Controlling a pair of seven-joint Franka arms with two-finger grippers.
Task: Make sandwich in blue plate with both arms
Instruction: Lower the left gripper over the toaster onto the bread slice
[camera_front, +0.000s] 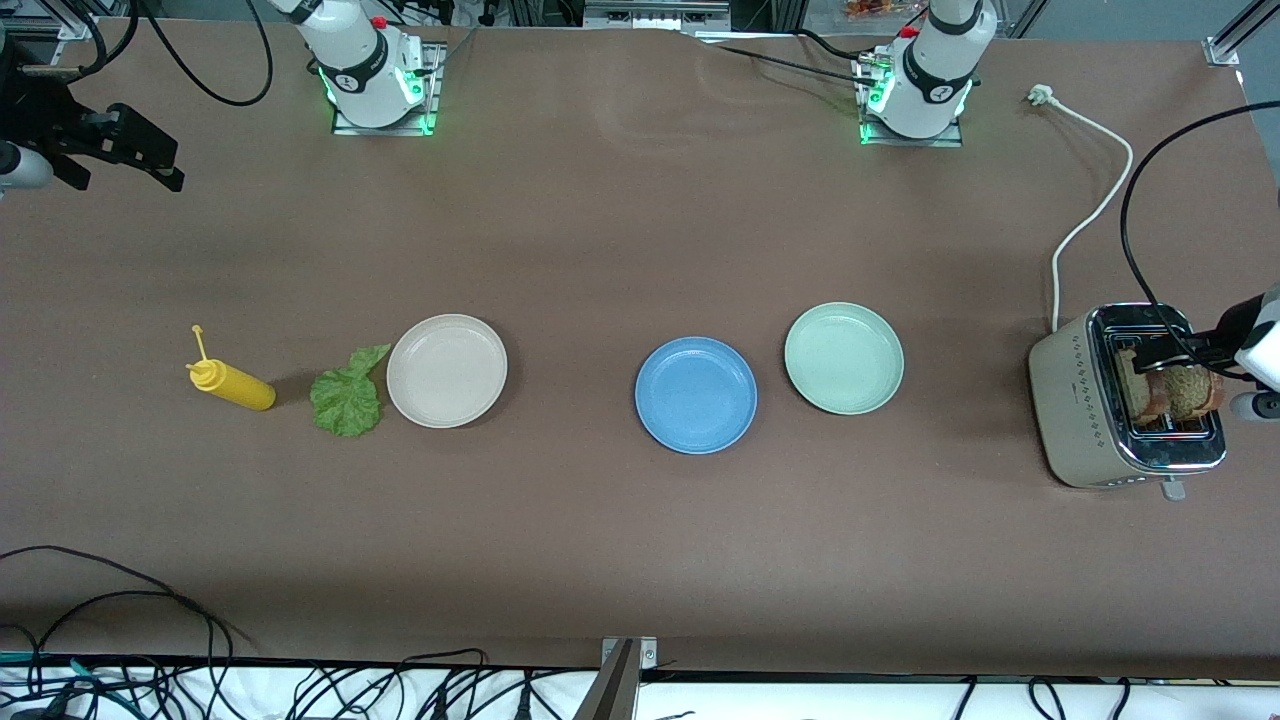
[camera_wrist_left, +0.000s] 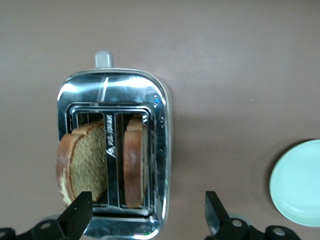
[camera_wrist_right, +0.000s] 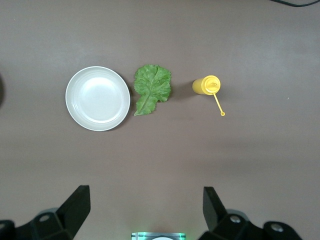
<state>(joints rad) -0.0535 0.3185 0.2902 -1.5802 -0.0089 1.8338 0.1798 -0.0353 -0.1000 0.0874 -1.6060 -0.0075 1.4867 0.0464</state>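
Observation:
The toaster's slot closes around the lower part of the first bread slice, so the left gripper should next grab the slice by its top crust, which stands out.
The blue plate (camera_front: 695, 395) lies bare at mid-table. Two brown bread slices (camera_front: 1135, 385) (camera_front: 1190, 392) stand in the slots of a cream and chrome toaster (camera_front: 1080, 400) at the left arm's end. My left gripper (camera_front: 1175, 358) (camera_wrist_left: 147, 200) hangs open above the toaster (camera_wrist_left: 161, 150), holding nothing; one finger is over the outer slice (camera_wrist_left: 85, 165), the other off the toaster's side, with the second slice (camera_wrist_left: 134, 165) between. A green lettuce leaf (camera_front: 347, 395) (camera_wrist_right: 151, 89) lies flat toward the right arm's end. My right gripper (camera_front: 178, 168) (camera_wrist_right: 145, 192) waits open, high over that end.
A cream-white plate (camera_front: 446, 370) (camera_wrist_right: 97, 98) sits beside the lettuce, and a yellow squeeze bottle (camera_front: 232, 383) (camera_wrist_right: 206, 85) stands on the leaf's outer side. A mint-green plate (camera_front: 843, 358) (camera_wrist_left: 300, 182) sits between the blue plate and the toaster. The toaster's white cord (camera_front: 1095, 210) trails toward the bases.

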